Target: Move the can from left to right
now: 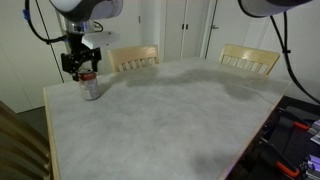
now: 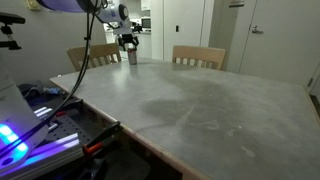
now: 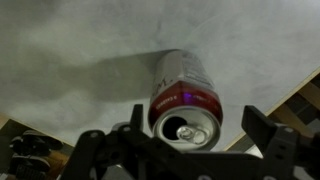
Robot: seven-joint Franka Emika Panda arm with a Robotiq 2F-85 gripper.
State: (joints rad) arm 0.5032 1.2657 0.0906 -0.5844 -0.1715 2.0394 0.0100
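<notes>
The can has its top (image 1: 88,77) (image 3: 186,119) between the robot's open fingers, so the gripper needs to close on the can.
The can (image 1: 90,87) stands upright near a far corner of the grey marbled table (image 1: 170,120). It is silver-grey with a red upper band and an opened metallic top. It also shows in an exterior view (image 2: 131,57) and in the wrist view (image 3: 183,100). My gripper (image 1: 82,67) hangs just above the can and also shows in an exterior view (image 2: 128,42). In the wrist view the gripper (image 3: 197,125) is open. Its fingers stand on either side of the can's top, with a gap on one side.
Two wooden chairs (image 1: 133,58) (image 1: 250,58) stand along the table's far side. They also show in an exterior view (image 2: 90,55) (image 2: 198,57). Cables and lit equipment (image 2: 30,130) sit beside the table edge. The table corner edge is close to the can.
</notes>
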